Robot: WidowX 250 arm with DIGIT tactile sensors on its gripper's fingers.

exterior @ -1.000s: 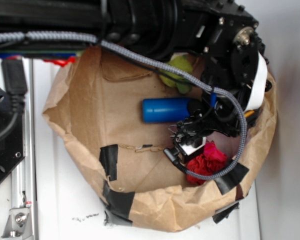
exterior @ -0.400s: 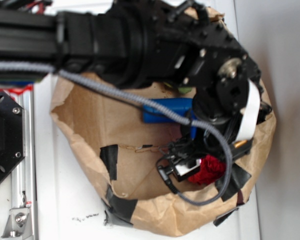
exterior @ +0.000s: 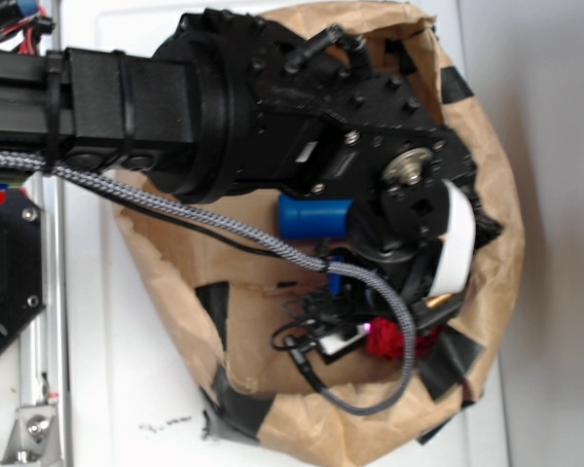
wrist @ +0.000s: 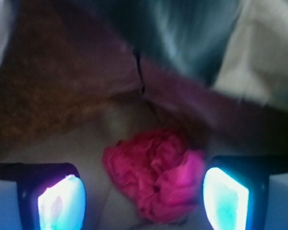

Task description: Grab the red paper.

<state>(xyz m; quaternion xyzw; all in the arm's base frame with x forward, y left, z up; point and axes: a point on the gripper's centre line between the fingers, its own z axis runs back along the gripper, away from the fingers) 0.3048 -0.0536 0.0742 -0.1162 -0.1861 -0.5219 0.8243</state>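
I next need to grab the red paper (exterior: 391, 341) by its bunched folds with my gripper to collect it from the brown paper bag.
The red paper (wrist: 153, 175) is a crumpled, ruffled ball lying on the brown paper floor of the bag. In the wrist view it sits between my two glowing fingertips, nearer the right one, with a gap on the left. My gripper (wrist: 143, 201) is open around it. In the exterior view the arm covers most of the bag; only a bit of the red paper (exterior: 391, 341) shows under the gripper (exterior: 355, 336), low at the bag's right side.
The brown paper bag (exterior: 175, 272) has raised, crumpled walls patched with black tape (exterior: 212, 309). A blue bottle (exterior: 314, 216) lies on its side in the middle, partly under the arm. A braided cable (exterior: 273, 248) loops across. White table surface (exterior: 127, 389) surrounds the bag.
The arm has risen slightly and swung forward, now hiding most of the interior. The gripper is above the red paper, which shows less than before.
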